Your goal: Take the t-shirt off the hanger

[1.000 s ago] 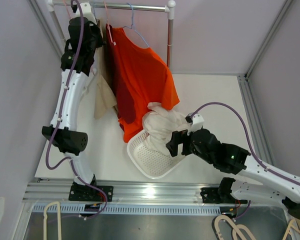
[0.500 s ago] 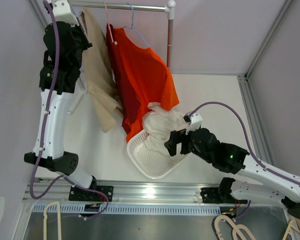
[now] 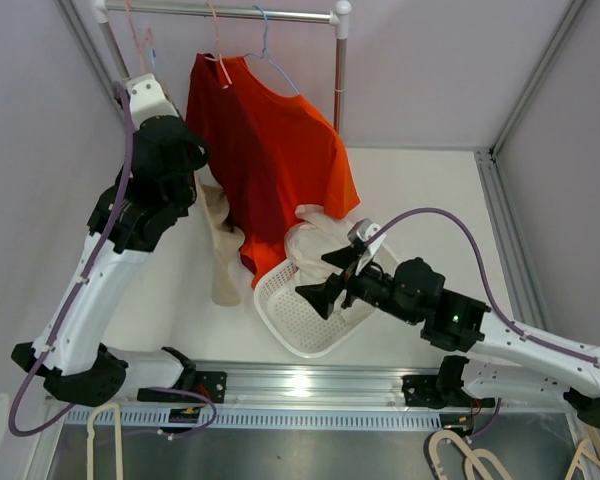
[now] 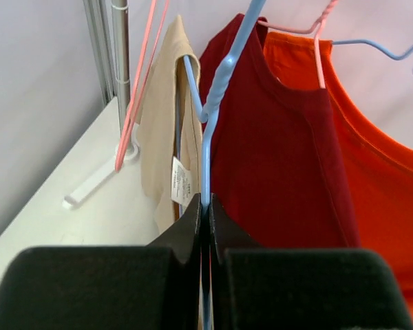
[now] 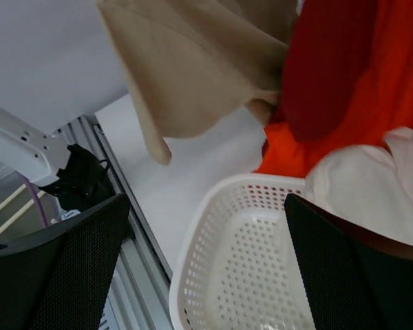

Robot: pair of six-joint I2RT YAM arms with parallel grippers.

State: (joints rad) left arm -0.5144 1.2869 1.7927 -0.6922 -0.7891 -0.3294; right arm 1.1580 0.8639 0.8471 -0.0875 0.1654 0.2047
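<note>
My right gripper will take hold of the beige t-shirt by its hanging hem edge (image 5: 171, 132) and pull it down, so the t-shirt's shoulders stay free to slip off the hanger.
A beige t-shirt (image 3: 220, 250) hangs on a blue hanger (image 4: 208, 117), off the rail, its hem near the table. My left gripper (image 4: 206, 206) is shut on the hanger's wire just below the twisted neck; in the top view it (image 3: 185, 165) is left of the red shirts. The beige shirt also shows in the left wrist view (image 4: 162, 151) and the right wrist view (image 5: 193, 62). My right gripper (image 3: 320, 283) is open and empty above the white basket (image 3: 280, 325), its jaws wide apart and facing the shirt's hem (image 5: 155, 148).
A dark red shirt (image 3: 230, 130) and an orange shirt (image 3: 300, 150) hang on the rail (image 3: 240, 12). An empty pink hanger (image 3: 140, 40) hangs at the rail's left end. White cloth (image 3: 320, 240) lies over the basket's far rim. Walls stand close on both sides.
My left arm has come away from the rail toward the front, carrying the blue hanger with the beige shirt. My right gripper has moved left over the basket, jaws apart.
</note>
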